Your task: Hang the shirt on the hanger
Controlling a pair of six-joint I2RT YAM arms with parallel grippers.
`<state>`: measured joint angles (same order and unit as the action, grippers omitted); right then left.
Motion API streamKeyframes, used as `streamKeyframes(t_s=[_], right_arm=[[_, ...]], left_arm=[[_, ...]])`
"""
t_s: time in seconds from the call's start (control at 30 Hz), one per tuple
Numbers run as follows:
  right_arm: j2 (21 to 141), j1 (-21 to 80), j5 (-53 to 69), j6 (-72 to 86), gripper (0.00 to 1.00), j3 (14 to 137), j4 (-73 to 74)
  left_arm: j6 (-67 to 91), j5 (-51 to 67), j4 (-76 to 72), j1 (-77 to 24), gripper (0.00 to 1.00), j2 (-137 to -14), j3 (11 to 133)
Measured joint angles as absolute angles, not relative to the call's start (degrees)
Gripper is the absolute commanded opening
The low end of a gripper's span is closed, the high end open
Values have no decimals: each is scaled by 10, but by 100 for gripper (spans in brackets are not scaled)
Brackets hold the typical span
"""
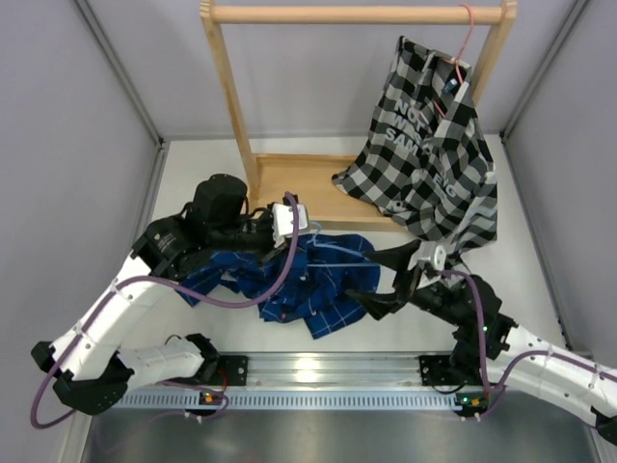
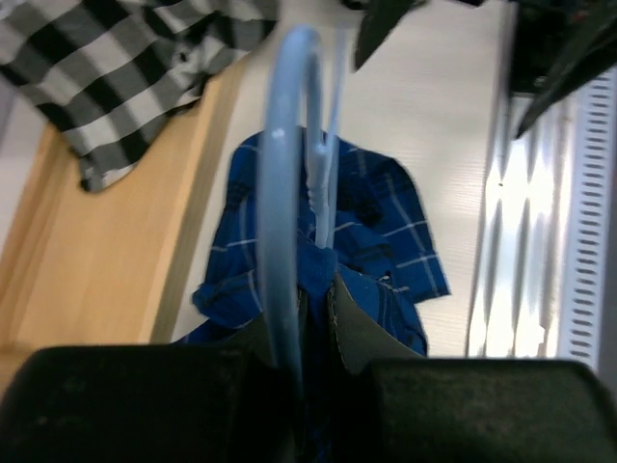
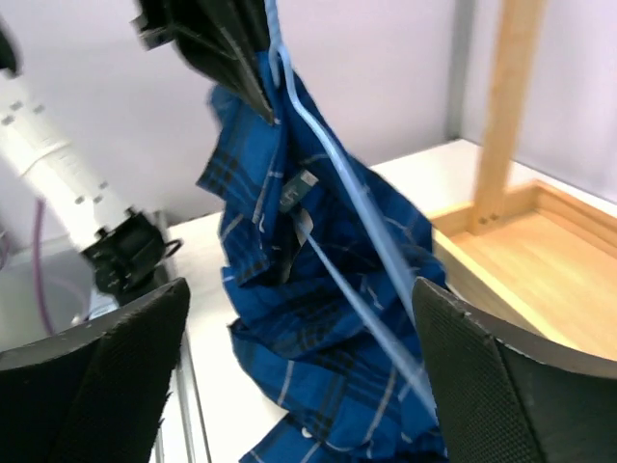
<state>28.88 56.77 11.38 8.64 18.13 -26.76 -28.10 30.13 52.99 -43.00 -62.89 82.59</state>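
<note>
Next, my right gripper grips the shirt by its loose edge near the hanger's loose end (image 1: 318, 271) (image 3: 294, 258), to draw the shirt over the hanger.
The dark blue plaid shirt (image 1: 313, 282) lies bunched on the table, its upper part lifted. My left gripper (image 1: 292, 228) is shut on the hook end of the light-blue wire hanger (image 1: 339, 250), with shirt fabric pinched at the same spot. In the left wrist view the hanger (image 2: 281, 174) runs up from my closed gripper (image 2: 315, 307) over the shirt (image 2: 386, 231). My right gripper (image 1: 386, 282) is open at the shirt's right edge. In the right wrist view the shirt (image 3: 328, 338) and hanger (image 3: 339, 166) hang between its spread fingers (image 3: 511, 376), untouched.
A wooden rack with a tray base (image 1: 289, 183) stands at the back. A black-and-white checked shirt (image 1: 434, 154) hangs from it on a pink hanger (image 1: 465, 48), draping onto the tray and table. A metal rail (image 1: 328, 371) runs along the near edge. Grey walls enclose both sides.
</note>
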Motion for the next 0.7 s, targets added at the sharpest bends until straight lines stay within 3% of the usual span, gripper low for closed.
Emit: streamKeyframes(t_s=[0.23,0.4,0.7], right_arm=[[193,568,-64,128,99,181,-176],[230,568,-106,195,99,181,-181],[470,564,-74,265,76,235,-215]], left_arm=[[-204,143,412,-429,0,-574,784],[-155,100,349,-429,0,-542,777],[-77,81,283,-429,0,-504,704]])
